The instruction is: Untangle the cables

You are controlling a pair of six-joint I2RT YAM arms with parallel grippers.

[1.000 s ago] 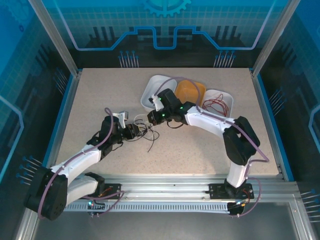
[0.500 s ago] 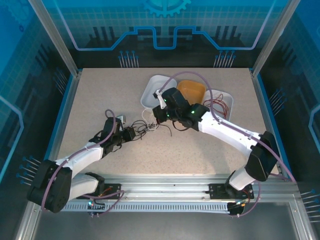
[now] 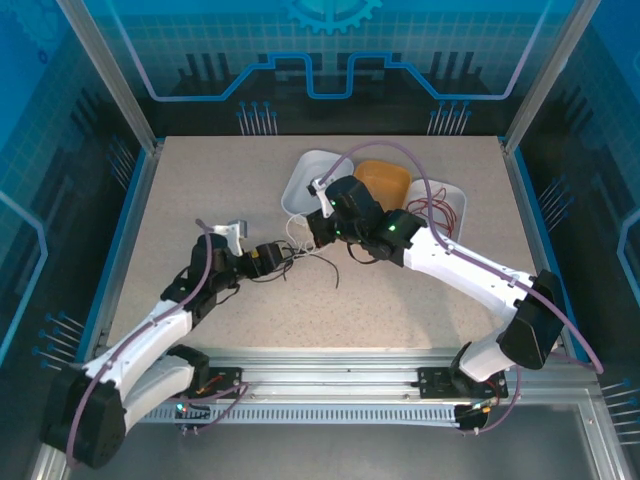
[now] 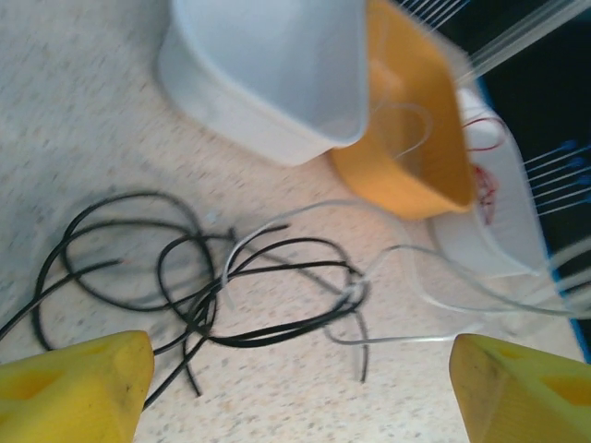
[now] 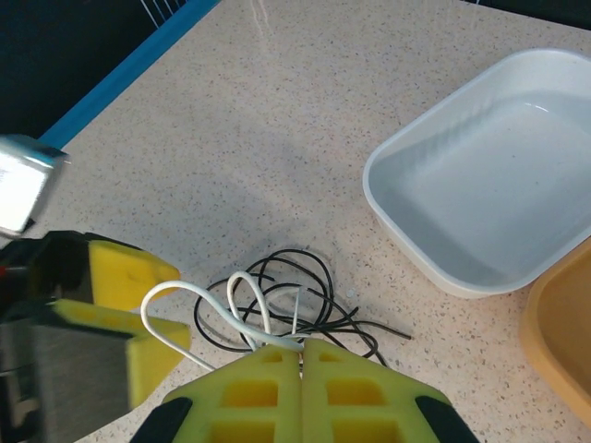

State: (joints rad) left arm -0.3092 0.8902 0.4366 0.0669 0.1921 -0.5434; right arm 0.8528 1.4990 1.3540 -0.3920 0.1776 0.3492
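The white cable has a loop that arches above the black cables, and my left gripper will next grab the cable by that loop to untangle it from them.
The cables, thin black loops (image 4: pixel 185 277) tangled with a white wire (image 4: pixel 406 268), lie on the speckled table between the two arms (image 3: pixel 298 262). My left gripper (image 4: pixel 300 362) stands wide open just short of the black loops, with nothing between its yellow fingers (image 4: pixel 78 388). My right gripper (image 5: pixel 301 349) is shut on the white cable, whose loop (image 5: pixel 189 300) arches up over the black cables (image 5: pixel 305 291). In the top view the left gripper (image 3: pixel 272 257) and the right gripper (image 3: pixel 312 232) sit close together. Red wires (image 3: pixel 438 208) lie in the right white tray.
Three trays stand in a row behind the cables: a white one (image 3: pixel 300 185), an orange one (image 3: pixel 388 178) and a white one (image 3: pixel 448 192). In the right wrist view the left gripper's yellow fingers (image 5: pixel 138 272) are close beside the cables. Blue rails border the table.
My left gripper has opened wide and shifted a little forward and right toward the bundle. The right arm stretched back toward the trays, its gripper staying shut on the white cable.
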